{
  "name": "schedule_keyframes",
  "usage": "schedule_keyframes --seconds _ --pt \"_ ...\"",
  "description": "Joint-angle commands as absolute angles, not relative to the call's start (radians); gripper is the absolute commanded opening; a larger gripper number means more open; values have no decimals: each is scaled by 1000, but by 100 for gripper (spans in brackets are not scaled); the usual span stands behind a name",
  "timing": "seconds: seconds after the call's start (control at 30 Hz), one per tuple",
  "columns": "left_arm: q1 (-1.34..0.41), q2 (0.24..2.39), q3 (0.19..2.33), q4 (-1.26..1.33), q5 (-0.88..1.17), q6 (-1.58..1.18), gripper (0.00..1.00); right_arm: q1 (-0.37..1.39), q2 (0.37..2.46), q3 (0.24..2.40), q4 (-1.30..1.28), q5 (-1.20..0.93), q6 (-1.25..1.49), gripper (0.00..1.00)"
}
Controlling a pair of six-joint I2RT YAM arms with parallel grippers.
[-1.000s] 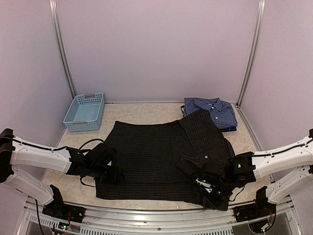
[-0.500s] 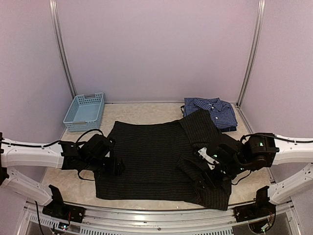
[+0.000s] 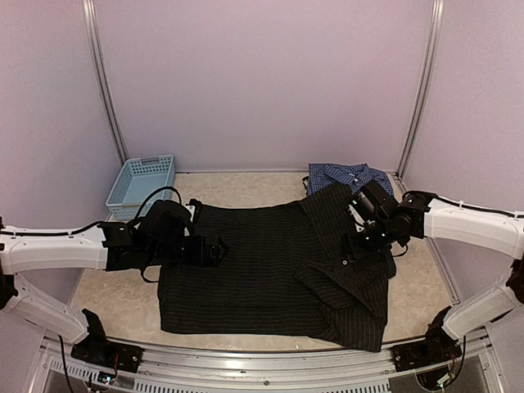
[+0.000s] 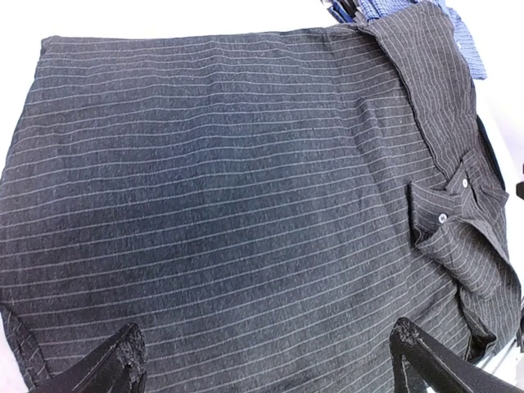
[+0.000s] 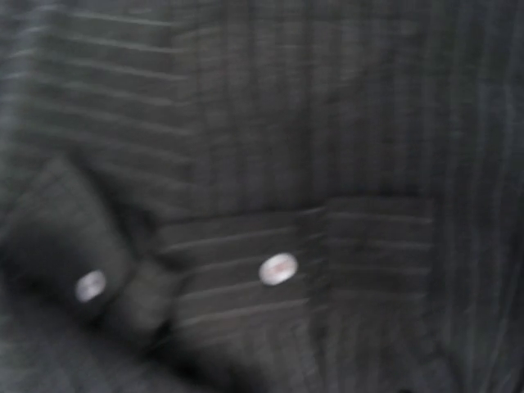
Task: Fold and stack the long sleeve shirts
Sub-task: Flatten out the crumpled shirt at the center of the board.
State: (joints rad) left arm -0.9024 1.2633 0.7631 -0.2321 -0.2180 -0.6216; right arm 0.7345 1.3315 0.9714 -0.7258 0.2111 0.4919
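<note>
The black pinstriped shirt's sleeve end will be folded back, so my right gripper will next grab the sleeve at its buttoned cuff (image 3: 344, 264) (image 5: 288, 264).
The black pinstriped long sleeve shirt (image 3: 262, 262) lies spread flat in the middle of the table, with one sleeve folded across its right side and the buttoned cuff (image 3: 344, 264) on top. My left gripper (image 3: 214, 250) hovers over the shirt's left part, open and empty, and both fingers (image 4: 123, 364) frame bare cloth (image 4: 229, 180) in the left wrist view. My right gripper (image 3: 356, 244) hangs just above the cuff. The right wrist view is blurred, shows the cuff buttons (image 5: 278, 268) close up, and shows no fingers. The blue checked shirt (image 3: 352, 176) lies folded at the back right.
A light blue plastic basket (image 3: 142, 187) stands at the back left by the wall. Metal frame posts stand in both back corners. The blue shirt's edge (image 4: 461, 41) shows beyond the black sleeve in the left wrist view.
Both arms moved away from the near edge. The left gripper went right and back over the shirt. The right gripper left the shirt's lower right corner and rose to the cuff.
</note>
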Motion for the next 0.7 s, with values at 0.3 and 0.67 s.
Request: schedule_keyframes --seconds 0.3,0.67 --pt "-885 1371 798 -155 -174 -572 98 476 1502 919 -528 66 342 63" --pt "-879 1397 807 -147 -156 -564 98 351 1588 903 -427 -102 251 50"
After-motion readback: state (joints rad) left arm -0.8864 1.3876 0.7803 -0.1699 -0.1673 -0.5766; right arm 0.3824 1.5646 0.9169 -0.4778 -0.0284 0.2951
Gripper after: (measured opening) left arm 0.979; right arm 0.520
